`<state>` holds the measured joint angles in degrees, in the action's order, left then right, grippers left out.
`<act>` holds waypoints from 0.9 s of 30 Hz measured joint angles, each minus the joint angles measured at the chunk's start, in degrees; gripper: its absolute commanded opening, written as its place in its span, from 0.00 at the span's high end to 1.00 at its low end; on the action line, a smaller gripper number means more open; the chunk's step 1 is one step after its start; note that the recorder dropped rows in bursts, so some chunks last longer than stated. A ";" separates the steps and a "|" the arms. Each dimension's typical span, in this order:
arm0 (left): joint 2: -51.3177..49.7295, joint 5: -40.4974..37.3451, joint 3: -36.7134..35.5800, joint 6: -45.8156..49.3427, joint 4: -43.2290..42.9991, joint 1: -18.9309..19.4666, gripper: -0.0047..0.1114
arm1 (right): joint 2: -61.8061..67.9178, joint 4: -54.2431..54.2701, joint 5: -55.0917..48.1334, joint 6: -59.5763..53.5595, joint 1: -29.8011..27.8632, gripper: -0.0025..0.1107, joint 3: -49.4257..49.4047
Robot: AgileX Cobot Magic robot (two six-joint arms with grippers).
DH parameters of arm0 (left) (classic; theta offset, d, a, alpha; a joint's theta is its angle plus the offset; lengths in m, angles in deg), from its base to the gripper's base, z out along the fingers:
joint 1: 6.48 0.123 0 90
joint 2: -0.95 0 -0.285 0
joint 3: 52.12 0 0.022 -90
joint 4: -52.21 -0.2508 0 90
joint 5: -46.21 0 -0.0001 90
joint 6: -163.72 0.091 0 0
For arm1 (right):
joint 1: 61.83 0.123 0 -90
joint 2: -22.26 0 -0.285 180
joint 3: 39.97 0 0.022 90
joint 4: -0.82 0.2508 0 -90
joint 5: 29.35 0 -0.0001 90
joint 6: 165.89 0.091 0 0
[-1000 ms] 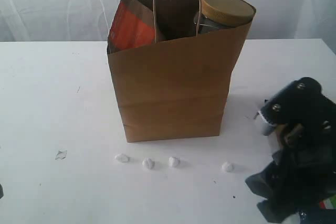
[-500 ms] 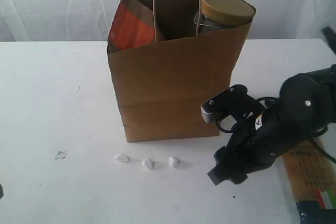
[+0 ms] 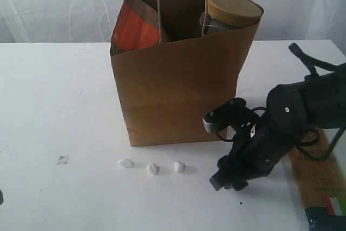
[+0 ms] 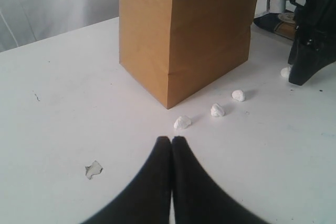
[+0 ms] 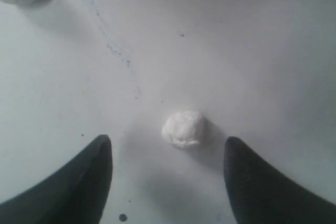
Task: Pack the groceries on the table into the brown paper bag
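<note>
My right gripper should close on the white pebble now. Its fingers are low at the table around the pebble, so they would hold it.
The brown paper bag (image 3: 178, 90) stands upright mid-table. Sticking out of its top are the brown pouch with an orange-red panel (image 3: 135, 28) and the tan-lidded clear jar (image 3: 233, 10). The long spaghetti packet (image 3: 316, 171) lies flat on the table (image 3: 54, 96) at the right. My right gripper (image 3: 225, 181) points down in front of the bag's right corner. Its jaws (image 5: 168, 148) are open and straddle a small white pebble (image 5: 184, 128) without touching it. My left gripper (image 4: 171, 141) is shut and empty, high over the table, facing the bag (image 4: 184, 30).
Three white pebbles (image 3: 125, 162) (image 3: 153, 169) (image 3: 179, 166) lie in a row before the bag. A small clear scrap (image 3: 62, 159) lies to their left. The right arm (image 3: 281, 128) sits between the bag and the spaghetti packet.
My right arm has swung left, away from the spaghetti packet, and come down over the fourth pebble, which it now hides in the exterior view. The left gripper has stayed put.
</note>
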<state>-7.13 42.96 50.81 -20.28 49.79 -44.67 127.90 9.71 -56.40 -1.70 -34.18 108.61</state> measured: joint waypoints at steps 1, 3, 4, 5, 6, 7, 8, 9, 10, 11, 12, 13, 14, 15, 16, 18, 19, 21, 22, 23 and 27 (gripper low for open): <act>0.00 0.00 0.00 0.00 0.00 0.00 0.96 | 0.29 0.00 0.46 0.00 0.00 0.47 0.00; 0.00 0.00 0.00 0.00 0.00 0.00 0.96 | 1.08 0.00 1.02 0.00 0.00 0.47 0.00; 0.00 0.00 0.00 0.00 0.00 0.00 0.96 | 1.36 0.00 1.16 -0.12 0.00 0.49 0.00; 0.00 0.00 0.00 0.00 0.00 0.00 0.96 | 1.83 0.00 1.31 -0.13 0.00 0.51 0.00; 0.00 0.00 0.00 0.00 0.00 0.00 0.96 | 1.94 0.00 1.45 -0.25 0.00 0.54 0.12; 0.00 0.00 0.00 0.00 0.00 0.00 0.96 | 2.06 0.00 1.66 -0.25 0.00 0.58 0.31; 0.00 0.00 0.00 0.00 0.00 0.00 0.96 | 2.23 0.00 1.80 -0.35 0.00 0.64 0.35; 0.00 0.00 0.00 0.00 0.00 0.00 0.96 | 2.34 0.00 2.14 -0.35 0.00 0.70 0.40; 0.00 0.00 0.00 0.00 0.00 0.00 0.96 | 2.34 0.00 2.24 -0.35 0.00 0.75 0.40; 0.00 0.00 0.00 0.00 0.00 0.00 0.96 | 2.37 0.00 2.24 -0.35 0.00 0.80 0.40; 0.00 0.00 0.00 0.00 0.00 0.00 0.96 | 2.37 0.00 2.24 -0.35 0.00 0.83 0.40; 0.00 0.00 0.00 0.00 0.00 0.00 0.96 | 2.37 0.00 2.24 -0.35 0.00 0.87 0.40; 0.00 0.00 0.00 0.00 0.00 0.00 0.96 | 2.37 0.00 2.24 -0.35 0.00 0.90 0.40; 0.00 0.00 0.00 0.00 0.00 0.00 0.96 | 2.37 0.00 2.11 -0.35 0.00 0.91 0.40; 0.00 0.00 0.00 0.00 0.00 0.00 0.96 | 2.10 0.00 1.98 -0.35 0.00 0.92 0.40; 0.00 0.00 0.00 0.00 0.00 0.00 0.96 | 1.27 0.02 1.12 -0.35 0.00 0.93 0.29; 0.00 0.00 0.00 0.00 0.00 0.00 0.96 | 0.64 0.12 0.81 -0.35 0.00 0.93 0.29; 0.00 0.00 0.00 0.00 0.00 0.00 0.96 | -0.98 0.24 0.67 -0.35 0.24 0.93 0.29; 0.00 0.00 0.00 0.00 0.00 0.00 0.96 | -2.25 0.24 0.46 -0.35 0.36 0.93 0.29; 0.00 0.00 0.00 0.00 0.00 0.00 0.96 | -3.15 0.24 0.15 -0.35 0.37 0.93 0.29; 0.00 0.00 0.00 0.00 0.00 0.00 0.96 | -7.57 0.24 -2.50 -0.35 1.29 0.93 0.29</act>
<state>-7.13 42.96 50.81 -20.28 49.79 -44.67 120.33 9.95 -58.90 -2.05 -32.90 108.90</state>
